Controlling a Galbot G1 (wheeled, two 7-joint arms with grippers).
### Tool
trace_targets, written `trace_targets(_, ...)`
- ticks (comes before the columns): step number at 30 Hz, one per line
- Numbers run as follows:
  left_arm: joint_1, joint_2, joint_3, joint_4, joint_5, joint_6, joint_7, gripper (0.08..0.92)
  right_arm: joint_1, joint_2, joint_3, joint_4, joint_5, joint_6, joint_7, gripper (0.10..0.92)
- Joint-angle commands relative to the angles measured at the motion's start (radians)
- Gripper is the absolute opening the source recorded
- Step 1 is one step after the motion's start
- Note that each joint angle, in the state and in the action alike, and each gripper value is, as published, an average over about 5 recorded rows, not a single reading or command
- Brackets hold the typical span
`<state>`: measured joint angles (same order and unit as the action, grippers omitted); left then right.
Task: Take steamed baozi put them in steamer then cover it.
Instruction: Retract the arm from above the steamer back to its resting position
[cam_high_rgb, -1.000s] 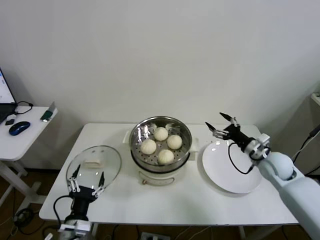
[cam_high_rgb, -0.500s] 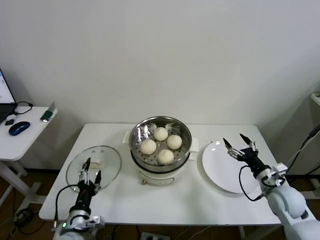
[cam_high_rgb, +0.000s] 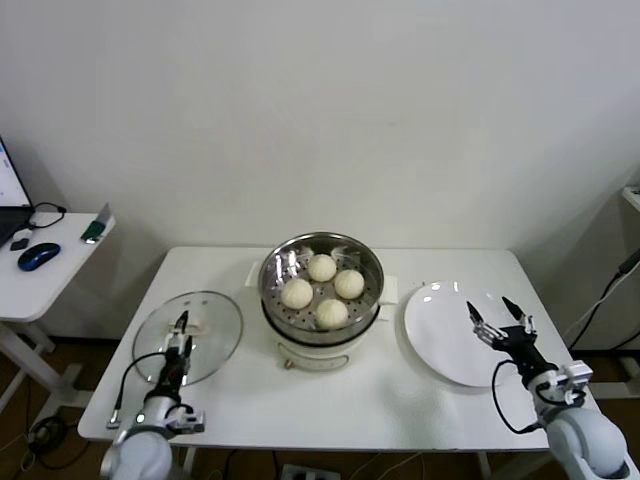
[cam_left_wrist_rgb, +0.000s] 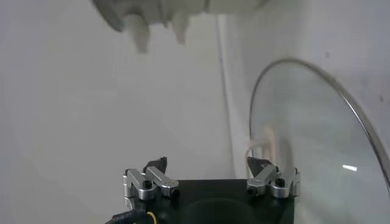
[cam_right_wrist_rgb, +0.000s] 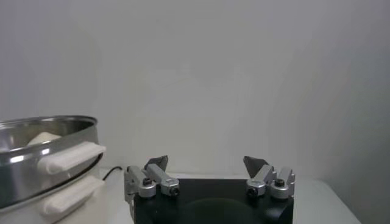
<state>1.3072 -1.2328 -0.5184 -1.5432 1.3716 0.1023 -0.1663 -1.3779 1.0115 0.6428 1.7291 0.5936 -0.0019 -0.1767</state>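
Note:
My left gripper grabs the glass cover by its cream handle (cam_high_rgb: 190, 327) next, to cover the steamer (cam_high_rgb: 320, 262) full of baozi.
Four cream-white baozi (cam_high_rgb: 322, 287) sit on the perforated tray inside the shiny steamer (cam_high_rgb: 320, 262) at the table's middle; the steamer's side also shows in the right wrist view (cam_right_wrist_rgb: 36, 164). The clear glass cover (cam_high_rgb: 188, 336) lies flat on the table to the steamer's left, and it shows in the left wrist view (cam_left_wrist_rgb: 317, 140). My left gripper (cam_high_rgb: 182, 335) is open and empty, over the near edge of the cover. My right gripper (cam_high_rgb: 497, 316) is open and empty, over the near right edge of the white plate (cam_high_rgb: 445, 345).
The white plate lies right of the steamer. A side desk (cam_high_rgb: 40, 275) with a mouse and cables stands at the far left. The wall runs behind the table.
My right gripper has drawn back from beside the steamer, across the plate toward the near right. My left gripper has moved forward above the cover, toward its handle.

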Motion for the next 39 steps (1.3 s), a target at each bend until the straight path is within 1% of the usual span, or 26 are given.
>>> trace_targets(1,-0.169,0.011,0.009,0.254,0.114,-0.015,-0.039,0.823,-0.049,0.032,0.038,0.005,-0.028,0.003,-0.008,0.823)
trace_targets(9,-0.241,0.023,0.026,0.301,0.092,-0.020,-0.044,0.823,-0.056,0.034,0.038,-0.001,-0.050,0.012,-0.024,0.823)
trace_targets(23,-0.278,0.026,0.045,0.334,0.030,-0.042,-0.052,0.813,-0.053,0.056,0.018,-0.024,-0.126,0.037,-0.044,0.823)
trace_targets(27,-0.278,0.025,0.044,0.336,0.020,-0.054,-0.049,0.732,-0.057,0.062,0.016,-0.029,-0.143,0.043,-0.050,0.823)
trace_targets(39,-0.268,0.022,0.045,0.327,-0.004,-0.073,-0.048,0.386,-0.049,0.076,0.013,-0.042,-0.172,0.054,-0.055,0.823)
